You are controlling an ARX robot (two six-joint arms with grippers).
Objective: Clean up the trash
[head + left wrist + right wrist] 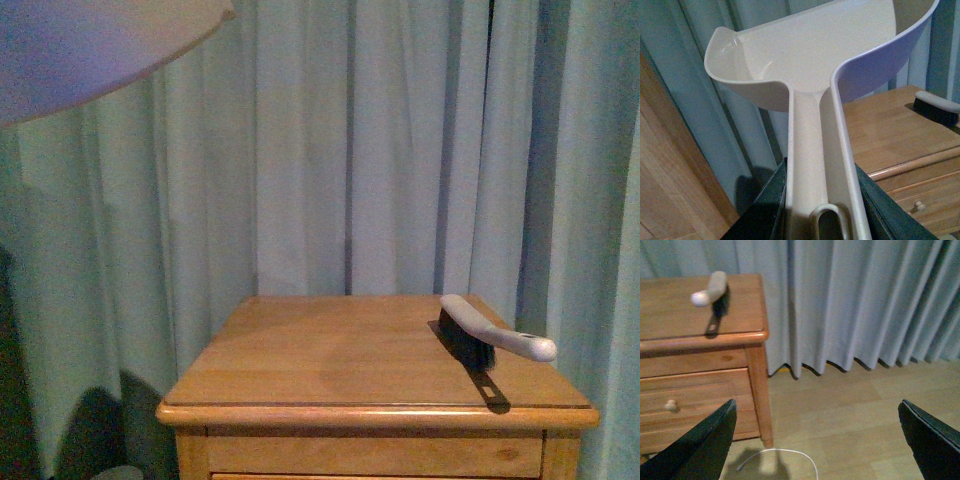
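Observation:
I need to grab the brush by its pale handle (525, 343) next with my right gripper, so its bristles stay free to sweep up the trash.
No wad of white tissue shows in any view. My left gripper (822, 200) is shut on the handle of a white dustpan (815, 55), held up in the air left of the wooden nightstand (890, 130); the pan's edge shows at the top left of the front view (90, 50). A hand brush (480, 335) with a white handle and black bristles lies on the right part of the nightstand top (330, 350); it also shows in the left wrist view (940, 107) and right wrist view (712, 292). My right gripper (817, 440) is open and empty above the floor, right of the nightstand.
Grey-blue curtains (380, 150) hang behind the nightstand and along the wall (865, 300). The nightstand has drawers with small knobs (671, 405). A thin white cable (785, 455) lies on the wooden floor (850, 410) near the nightstand's leg. A wooden panel (665, 165) stands beside the left arm.

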